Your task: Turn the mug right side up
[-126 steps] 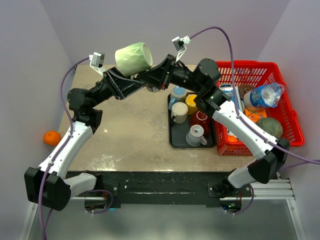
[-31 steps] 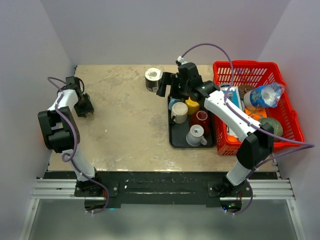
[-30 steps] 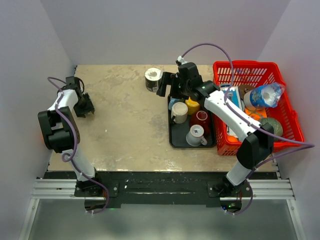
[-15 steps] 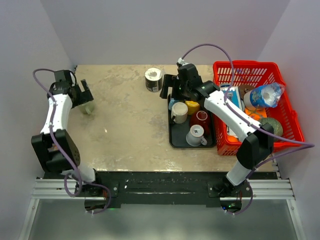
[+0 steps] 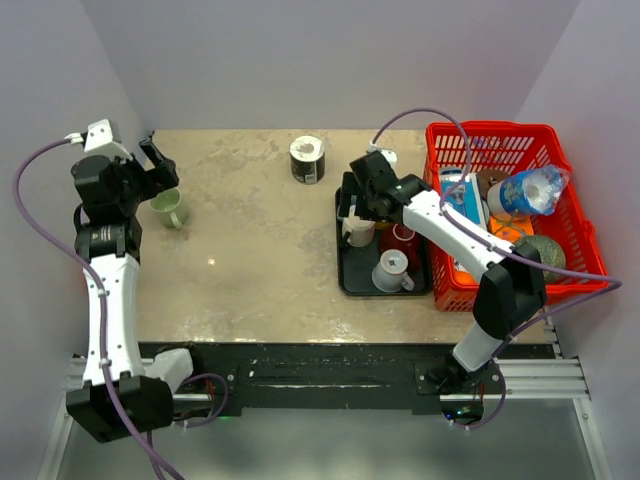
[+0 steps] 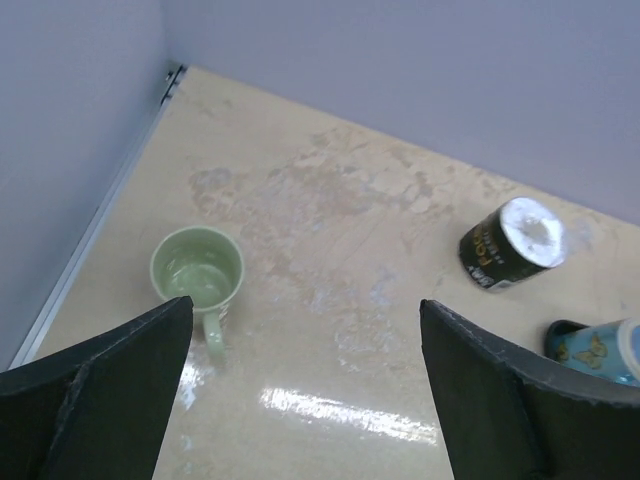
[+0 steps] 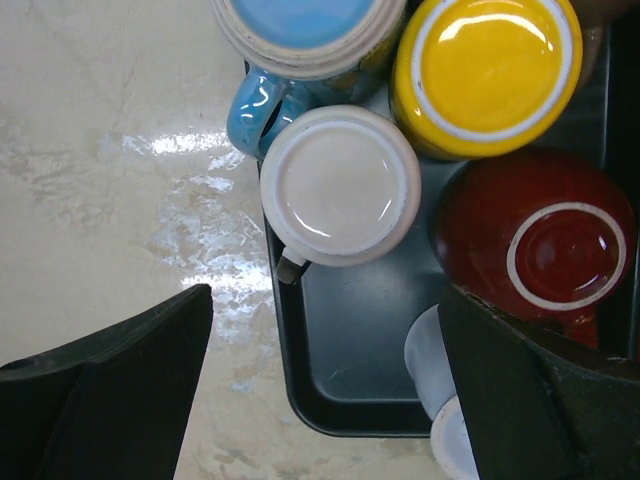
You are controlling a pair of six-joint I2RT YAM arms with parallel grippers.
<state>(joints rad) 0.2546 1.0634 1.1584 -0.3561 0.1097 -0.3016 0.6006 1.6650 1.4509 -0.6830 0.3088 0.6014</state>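
Observation:
My right gripper grabs the upside-down cream mug's handle [image 5: 346, 240] [image 7: 291, 265] near the mug's base next, so the mug's rim side stays free for my left gripper to set it upright.
The pale green mug [image 5: 170, 207] [image 6: 197, 272] stands upright at the table's left side, mouth up, handle toward the near edge. My left gripper [image 5: 160, 172] [image 6: 305, 303] hangs open above and just behind it, with nothing between its fingers. My right gripper [image 5: 350, 205] [image 7: 325, 292] is open over the left edge of the black tray [image 5: 347, 283] [image 7: 330, 400], just above an upside-down cream mug [image 7: 340, 185], and holds nothing.
The tray also holds upside-down yellow [image 7: 485, 70], red [image 7: 540, 240] and blue [image 7: 300, 30] mugs and a white mug [image 5: 392, 270]. A dark can [image 5: 307, 158] [image 6: 512, 243] stands at the back. A red basket [image 5: 585, 272] of groceries sits at the right.
My left gripper opened, let go of the green mug and rose back from it, leaving it upright. My right gripper moved from beside the can to over the tray.

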